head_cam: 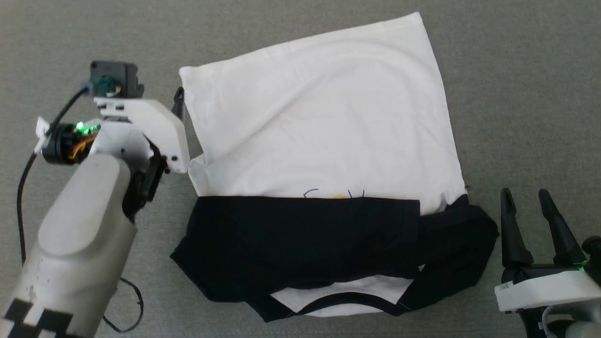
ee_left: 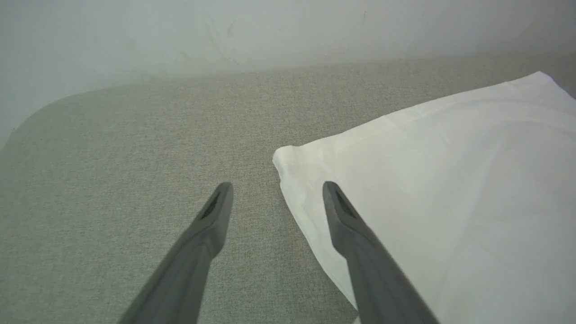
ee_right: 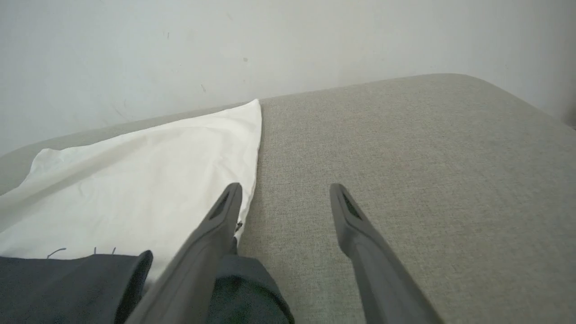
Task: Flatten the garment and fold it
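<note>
The left gripper grabs the garment by its hem corner [head_cam: 186, 76] next, where the garment's edge is free, since the white body [head_cam: 332, 118] lies spread flat.
The garment [head_cam: 324, 122] lies on the grey cloth surface, its white body spread toward the far side. A black sleeve [head_cam: 300, 239] is folded across its near part, and another black sleeve [head_cam: 460, 239] is bunched at the right. A bit of the print [head_cam: 337, 196] peeks out above the black fold. My left gripper [head_cam: 162, 96] is at the garment's far left corner [ee_left: 288, 157]. It is open and straddles the edge [ee_left: 274, 186], one finger [ee_left: 355, 238] over white cloth. My right gripper [head_cam: 525, 192] stands open and empty just right of the bunched sleeve [ee_right: 252, 288].
The grey cloth surface [head_cam: 526, 94] stretches free to the right and left of the garment. A pale wall [ee_right: 288, 45] rises behind its far rounded edge. A black cable [head_cam: 21, 211] hangs beside my left forearm.
</note>
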Available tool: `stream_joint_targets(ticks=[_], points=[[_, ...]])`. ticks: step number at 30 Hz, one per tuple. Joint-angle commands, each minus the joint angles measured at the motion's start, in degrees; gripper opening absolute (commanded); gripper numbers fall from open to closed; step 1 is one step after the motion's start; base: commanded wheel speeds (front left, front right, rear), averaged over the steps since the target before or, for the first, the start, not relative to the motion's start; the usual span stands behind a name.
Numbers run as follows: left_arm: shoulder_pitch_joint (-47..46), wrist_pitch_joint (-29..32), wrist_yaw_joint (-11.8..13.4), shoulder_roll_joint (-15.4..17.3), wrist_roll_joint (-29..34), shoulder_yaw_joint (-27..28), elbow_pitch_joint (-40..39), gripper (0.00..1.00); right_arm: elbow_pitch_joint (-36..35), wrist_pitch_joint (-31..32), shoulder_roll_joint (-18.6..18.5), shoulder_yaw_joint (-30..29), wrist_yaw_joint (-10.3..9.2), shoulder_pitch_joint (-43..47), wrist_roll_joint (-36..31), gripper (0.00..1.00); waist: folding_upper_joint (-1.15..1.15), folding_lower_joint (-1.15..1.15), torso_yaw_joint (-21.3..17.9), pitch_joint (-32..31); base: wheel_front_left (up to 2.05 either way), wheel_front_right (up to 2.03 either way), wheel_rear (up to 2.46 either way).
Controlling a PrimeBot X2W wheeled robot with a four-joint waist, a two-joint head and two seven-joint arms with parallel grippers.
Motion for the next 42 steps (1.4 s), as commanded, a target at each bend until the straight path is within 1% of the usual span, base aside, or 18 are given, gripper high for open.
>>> stream_joint_targets(ticks=[1, 6, 10, 14, 17, 20, 26, 27, 29, 31, 37, 39, 42], points=[[-1.84, 0.96, -0.68, -0.11, -0.28, -0.31, 1.28, 1.0, -0.22, -0.21, 0.11, 0.09, -0.04, -0.94, -0.34, 1.0, 0.0, -0.02, -1.11, 2.11, 0.0, 0.0, 0.0], [-6.85, 5.31, -2.14, -0.9, -0.99, -1.24, 7.04, 1.0, -0.58, -0.02, 0.11, 0.07, -0.04, -1.47, -0.79, 1.0, 0.0, -0.02, -1.71, 4.45, 0.0, 0.0, 0.0], [-9.86, 6.54, -1.91, -2.08, -1.54, -1.13, 10.61, 1.0, -1.1, 0.38, 0.11, 0.26, -0.04, -1.74, -1.4, 1.0, 0.0, -0.02, -1.82, 5.94, 0.0, 0.0, 0.0], [-12.23, 6.52, -0.68, -2.98, -1.92, -0.43, 13.94, 1.0, -2.0, 1.04, 0.11, 0.43, -0.04, -2.08, -2.09, 1.0, 0.0, -0.02, -2.0, 7.08, 0.0, 0.0, 0.0], [-13.52, 6.07, -0.3, -3.38, -2.4, 0.16, 15.93, 1.0, -2.69, 1.48, 0.11, 0.46, -0.04, -2.35, -2.48, 1.0, 0.0, -0.02, -2.28, 7.82, 0.0, 0.0, 0.0], [-14.56, 5.54, -0.53, -3.44, -2.77, 0.5, 17.39, 1.0, -3.28, 1.83, 0.11, 0.45, -0.04, -2.45, -2.79, 1.0, 0.0, -0.02, -2.65, 8.5, 0.0, 0.0, 0.0], [-15.45, 5.9, -1.91, -4.01, -3.84, 0.45, 19.03, 1.0, -3.55, 1.89, 0.11, 0.25, -0.04, -2.57, -2.73, 1.0, 0.0, -0.02, -3.09, 9.4, 0.0, 0.0, 0.0], [-15.64, 5.57, -2.24, -4.16, -3.85, 0.32, 19.16, 0.59, -3.52, 1.83, 0.11, 0.26, -0.04, -2.62, -2.69, 1.0, 0.0, -0.02, -3.14, 9.55, 0.0, 0.0, 0.0], [-15.88, 4.97, -2.93, -4.38, -3.74, -0.11, 19.57, 0.0, -3.35, 1.7, 0.11, 0.32, -0.04, -2.81, -2.63, 1.0, 0.0, -0.02, -3.24, 9.71, 0.0, 0.0, 0.0], [-15.94, 4.89, -3.82, -4.65, -3.99, -0.44, 20.11, 0.0, -3.07, 1.58, 0.11, 0.41, -0.04, -3.07, -2.54, 1.0, 0.0, -0.02, -3.34, 9.72, 0.0, 0.0, 0.0], [-16.57, 2.96, -5.22, -4.44, -4.19, -0.6, 20.92, 0.0, -3.34, 1.17, 0.11, 0.33, -0.04, -4.32, -1.8, 1.0, 0.0, -0.02, -3.36, 9.28, 0.0, 0.0, 0.0], [-16.65, 2.06, -5.91, -4.38, -4.58, -0.37, 20.72, 0.0, -4.74, 2.09, 0.11, -0.18, -0.04, -5.78, -1.02, 1.0, 0.0, -0.02, -3.22, 8.99, 0.0, 0.0, 0.0], [-16.73, 1.21, -7.08, -3.96, -4.91, -0.35, 20.09, 0.0, -9.14, 5.39, 0.11, -0.76, -0.04, -10.2, -1.81, 1.0, 0.0, -0.02, -2.99, 8.81, 0.0, 0.0, 0.0]])
